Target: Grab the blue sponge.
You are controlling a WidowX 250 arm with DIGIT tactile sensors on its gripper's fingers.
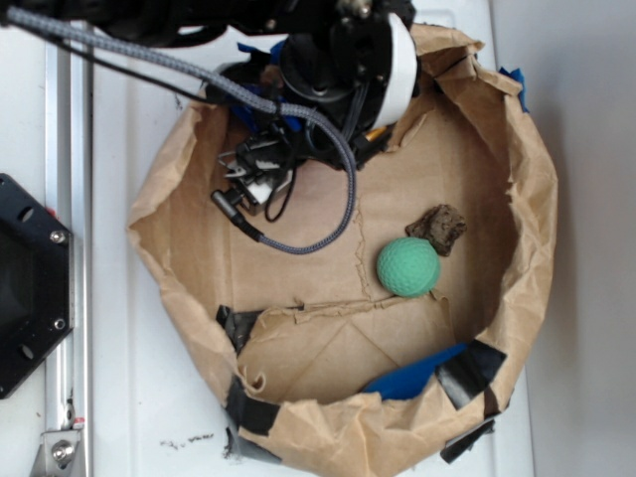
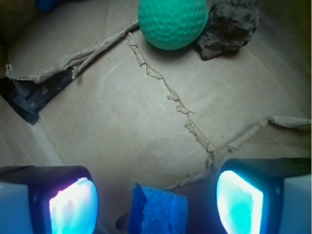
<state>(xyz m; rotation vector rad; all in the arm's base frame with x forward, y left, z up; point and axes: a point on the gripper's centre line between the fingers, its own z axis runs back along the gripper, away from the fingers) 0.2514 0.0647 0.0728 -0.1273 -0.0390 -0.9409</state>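
Observation:
The robot's gripper should pick the blue sponge off the brown paper floor next, so it should grab the blue sponge (image 2: 158,212) by its opposite sides.
The blue sponge (image 2: 158,212) lies on the brown paper floor at the bottom of the wrist view, upright between my two glowing pads (image 2: 73,207). My gripper (image 2: 156,202) is open, with a clear gap on each side of the sponge; neither pad touches it. In the exterior view the robot arm (image 1: 343,60) hangs over the top-left of the paper-lined basin and hides both the fingers and the sponge beneath it.
A green dimpled ball (image 1: 407,266) (image 2: 171,22) rests beside a brown rough lump (image 1: 437,229) (image 2: 229,27) ahead of the gripper. Crumpled paper walls (image 1: 527,199) ring the basin. Blue tape (image 1: 417,376) and black tape (image 1: 467,370) sit at the front; a braided cable (image 1: 328,229) loops inside.

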